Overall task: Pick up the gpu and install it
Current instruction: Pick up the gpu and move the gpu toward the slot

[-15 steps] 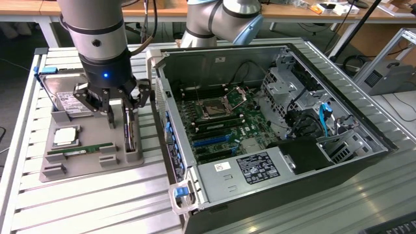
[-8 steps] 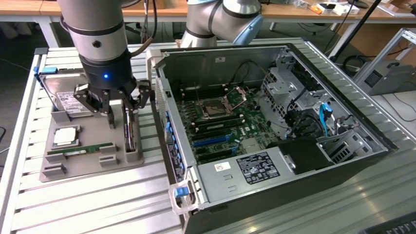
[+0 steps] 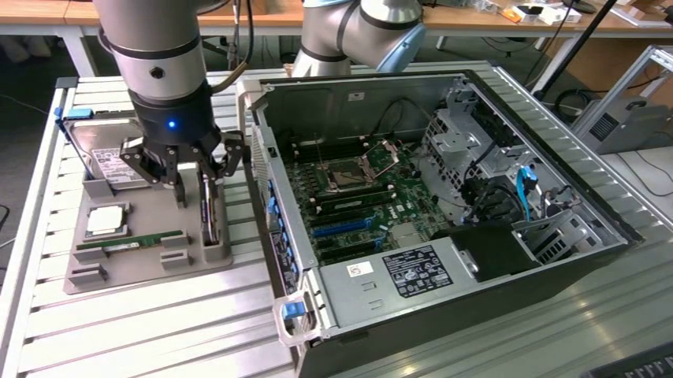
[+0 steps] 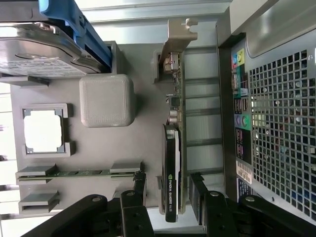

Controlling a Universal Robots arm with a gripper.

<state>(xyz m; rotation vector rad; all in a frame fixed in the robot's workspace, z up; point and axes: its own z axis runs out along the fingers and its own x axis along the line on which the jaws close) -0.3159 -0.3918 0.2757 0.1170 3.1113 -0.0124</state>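
Observation:
The GPU's dark cooler end is below my gripper's fingers, which hang high over the grey tray point(image 4: 148, 113), so my gripper needs to move about 4 cm toward the GPU's metal bracket and lower about 3 cm before it closes on the GPU.
The gpu point(image 4: 174, 148) stands on its long edge in a slot of the grey tray point(image 4: 148, 113), its silvery bracket point(image 4: 178, 37) at the far end from my fingers. In the exterior view the gpu point(image 3: 213, 224) is at the tray's side nearest the computer case. My gripper point(image 4: 169, 195) is open, one black finger point(image 4: 139, 190) on each side of the card's dark cooler end, with a gap on both sides. The exterior view has the gripper point(image 3: 195, 193) hanging low over that end of the card.
On the tray point(image 3: 147, 272) also lie a hard drive point(image 3: 105, 153), a square processor point(image 3: 105, 220) and a green memory stick point(image 3: 131, 242). The open computer case point(image 3: 442, 94) stands close on the exterior view's right, its motherboard with blue slots point(image 3: 342, 228) exposed.

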